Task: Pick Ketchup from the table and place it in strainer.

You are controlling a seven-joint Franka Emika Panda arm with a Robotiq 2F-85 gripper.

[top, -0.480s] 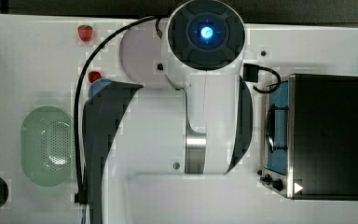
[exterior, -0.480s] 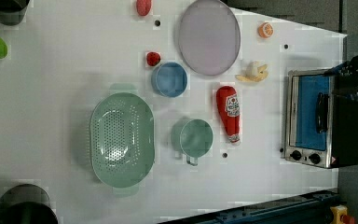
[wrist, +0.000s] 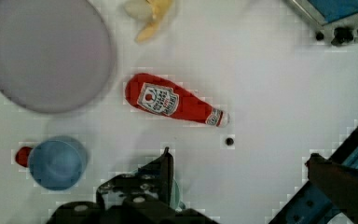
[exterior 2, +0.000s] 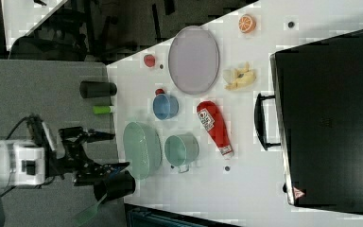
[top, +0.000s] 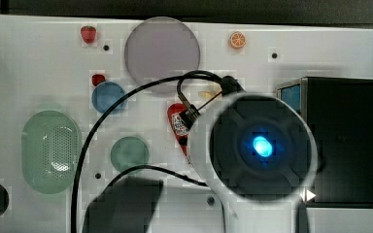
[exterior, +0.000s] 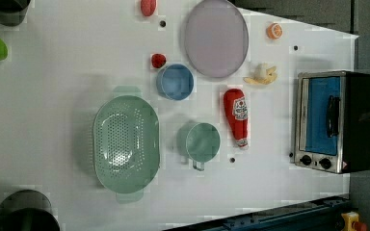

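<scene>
The Ketchup should be picked up next around its middle, beside the label, so my gripper can place it in the strainer [exterior: 125,144].
The Ketchup [exterior: 236,115], a red bottle with a white label, lies flat on the white table between the green cup and the toaster oven. The arm hides part of the Ketchup [top: 176,121] in the top view; it also shows as the Ketchup [exterior 2: 213,126] and the Ketchup [wrist: 172,100]. The strainer [exterior: 125,144], a pale green oval basket with a hole-dotted bottom, holds nothing and sits on the left view's left; it is also the strainer [top: 51,150] and the strainer [exterior 2: 142,149]. My gripper [wrist: 240,157] hangs open high above the table, apart from the bottle, with nothing between its fingers.
A green cup [exterior: 200,142] stands between strainer and bottle. A blue bowl [exterior: 175,82], a dark-red lump [exterior: 158,60], a purple plate [exterior: 215,38], a banana peel [exterior: 261,75] and an orange slice [exterior: 274,31] lie nearby. The toaster oven [exterior: 335,120] sits on the left view's right.
In the top view the arm's blue-lit head has swung from the upper middle down to the lower right and looks larger. The objects on the table have stayed put.
</scene>
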